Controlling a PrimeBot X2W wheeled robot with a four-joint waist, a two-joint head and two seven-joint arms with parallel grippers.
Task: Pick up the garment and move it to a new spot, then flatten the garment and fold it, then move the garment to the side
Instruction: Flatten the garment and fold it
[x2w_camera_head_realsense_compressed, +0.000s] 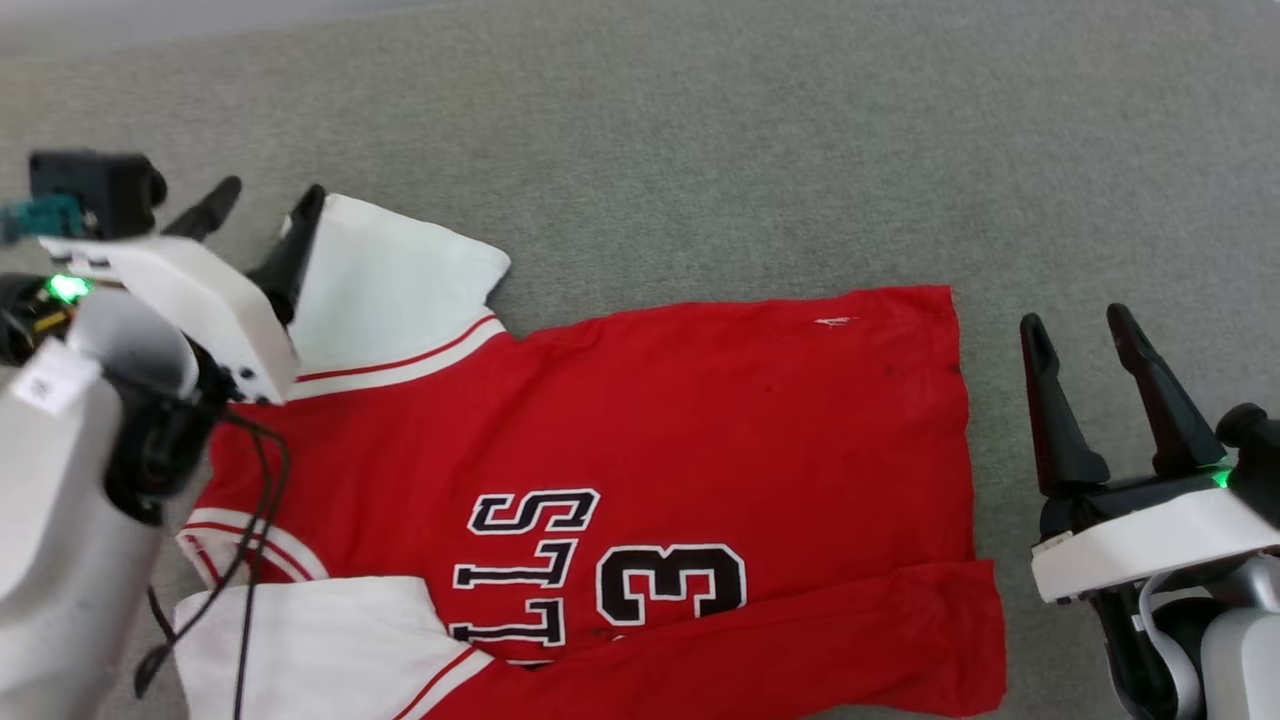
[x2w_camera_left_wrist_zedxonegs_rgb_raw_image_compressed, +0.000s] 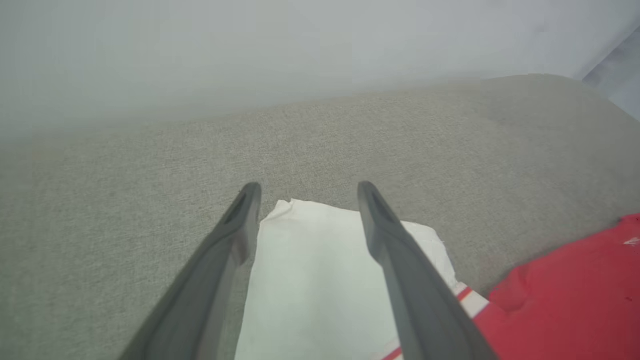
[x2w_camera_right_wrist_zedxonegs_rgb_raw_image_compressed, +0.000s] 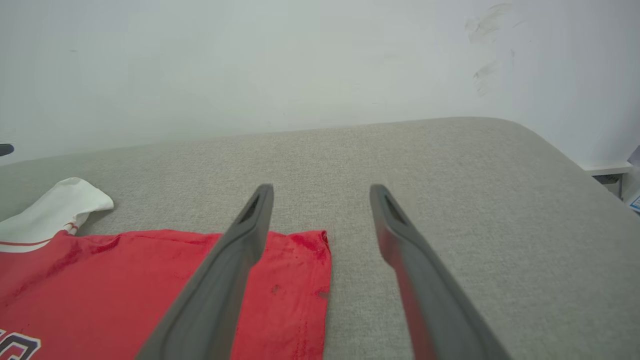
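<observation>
My right gripper needs to grab the shirt next by its hem corner, where the shirt's edge lifts a little, because the shirt's red body lies spread flat on the fabric.
The garment is a bright red shirt with black-and-white lettering, lying spread on grey fabric. One white sleeve end points to the far left; the near edge is folded over at the bottom. My left gripper hovers open over that far white sleeve, fingers straddling its tip, nothing between them. My right gripper stands open just right of the shirt's hem, and the hem corner lies under its left finger. The garment also fills the right wrist view's lower left.
The grey cloth-covered surface stretches beyond the shirt, with bare room at the back and right. A pale wall rises behind it. The surface's rounded right edge drops off near a white ledge.
</observation>
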